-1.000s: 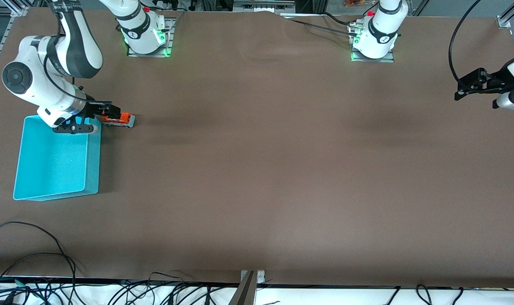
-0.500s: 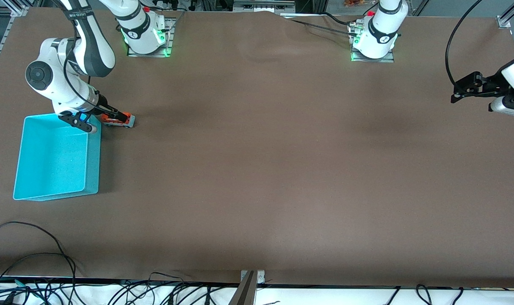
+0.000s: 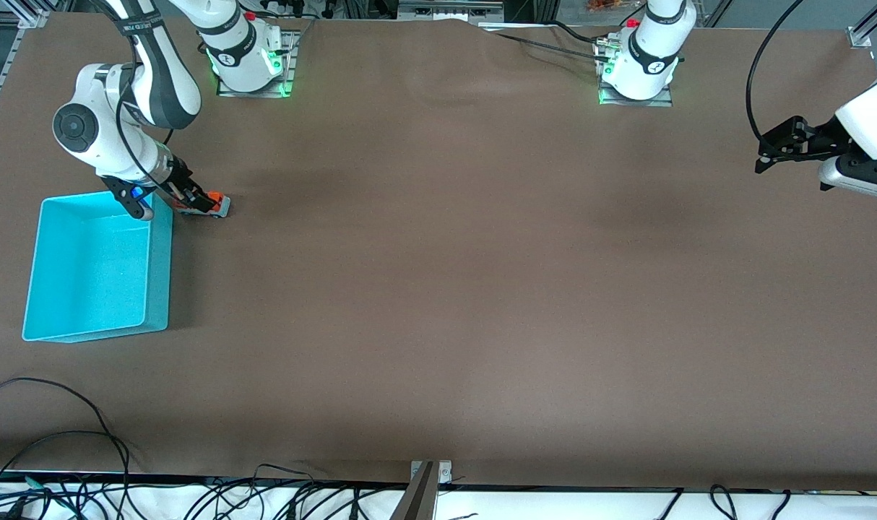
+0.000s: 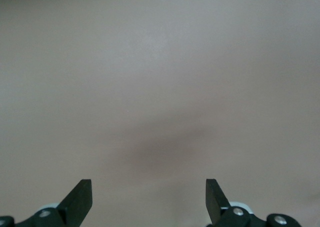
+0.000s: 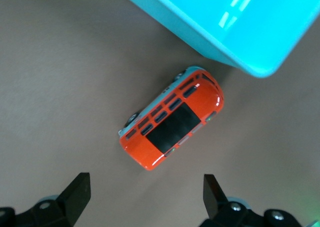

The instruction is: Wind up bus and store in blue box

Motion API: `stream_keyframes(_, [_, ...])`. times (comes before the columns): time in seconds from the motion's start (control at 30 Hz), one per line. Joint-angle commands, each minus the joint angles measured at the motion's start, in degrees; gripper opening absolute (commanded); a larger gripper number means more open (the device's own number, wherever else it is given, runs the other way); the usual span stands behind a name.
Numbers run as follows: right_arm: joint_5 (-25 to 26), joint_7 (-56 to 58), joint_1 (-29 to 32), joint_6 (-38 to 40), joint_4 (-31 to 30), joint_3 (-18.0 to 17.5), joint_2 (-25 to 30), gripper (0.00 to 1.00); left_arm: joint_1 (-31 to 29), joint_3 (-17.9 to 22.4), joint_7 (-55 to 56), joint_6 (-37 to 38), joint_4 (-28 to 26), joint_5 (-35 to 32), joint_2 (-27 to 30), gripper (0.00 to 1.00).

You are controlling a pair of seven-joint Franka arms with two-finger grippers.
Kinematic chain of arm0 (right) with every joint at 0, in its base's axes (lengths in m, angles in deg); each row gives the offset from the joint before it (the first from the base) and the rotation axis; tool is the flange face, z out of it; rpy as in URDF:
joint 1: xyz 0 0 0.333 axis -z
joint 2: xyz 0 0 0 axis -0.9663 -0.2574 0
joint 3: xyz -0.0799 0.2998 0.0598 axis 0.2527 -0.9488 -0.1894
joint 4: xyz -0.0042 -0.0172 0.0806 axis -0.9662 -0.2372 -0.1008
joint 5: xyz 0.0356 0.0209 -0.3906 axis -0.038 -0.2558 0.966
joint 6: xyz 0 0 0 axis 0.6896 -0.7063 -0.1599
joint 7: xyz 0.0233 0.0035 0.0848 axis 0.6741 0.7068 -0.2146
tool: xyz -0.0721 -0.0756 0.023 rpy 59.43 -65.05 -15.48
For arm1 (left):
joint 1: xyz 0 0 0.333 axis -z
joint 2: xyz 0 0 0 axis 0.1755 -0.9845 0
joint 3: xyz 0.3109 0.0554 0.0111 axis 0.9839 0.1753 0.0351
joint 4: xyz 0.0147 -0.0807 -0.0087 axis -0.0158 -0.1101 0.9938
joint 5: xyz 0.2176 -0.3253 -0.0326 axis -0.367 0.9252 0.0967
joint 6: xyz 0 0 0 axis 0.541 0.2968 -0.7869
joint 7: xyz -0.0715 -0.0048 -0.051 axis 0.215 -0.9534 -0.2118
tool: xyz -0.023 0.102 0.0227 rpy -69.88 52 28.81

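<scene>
The right gripper grabs the bus by its windowed sides [image 3: 218, 207] beside the dark roof panel next. Then the bus goes into the blue box [image 3: 92, 267].
The bus [image 3: 217, 206], small and orange with a dark roof panel [image 5: 172, 121], stands on the table at the right arm's end. It sits just outside the corner of the blue box [image 3: 92, 267] that lies farther from the front camera. In the right wrist view that turquoise corner [image 5: 225, 22] almost touches the bus. My right gripper [image 3: 191, 196] hangs low over the bus, open [image 5: 146, 197], with nothing between its fingers; the bus lies just past the fingertips. My left gripper [image 3: 762, 160] waits open over bare table at the left arm's end [image 4: 148, 197].
Brown table cover [image 3: 446, 289] runs across the whole surface. The two arm bases [image 3: 247, 65] [image 3: 637, 68] stand along the edge farthest from the front camera. Loose cables [image 3: 63, 433] lie at the edge nearest it.
The right arm's wrist has swung round and drawn in over the bus. The left arm has drifted slightly toward the table's middle. The bus and box have not moved.
</scene>
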Motion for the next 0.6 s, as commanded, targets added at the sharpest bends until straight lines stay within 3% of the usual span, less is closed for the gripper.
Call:
stream_keyframes(0.0, [0.3,-3.2,2.2,-4.0,-4.2,-0.2,2.3,1.0,0.1,0.5,-0.2,0.9,1.8,0.7,-1.2,1.0])
stream_keyframes(0.57, [0.3,-10.7,3.4,-14.2,-5.8,-0.3,-0.8,1.0,0.2,0.1,-0.1,0.9,1.8,0.0,-1.1,1.0])
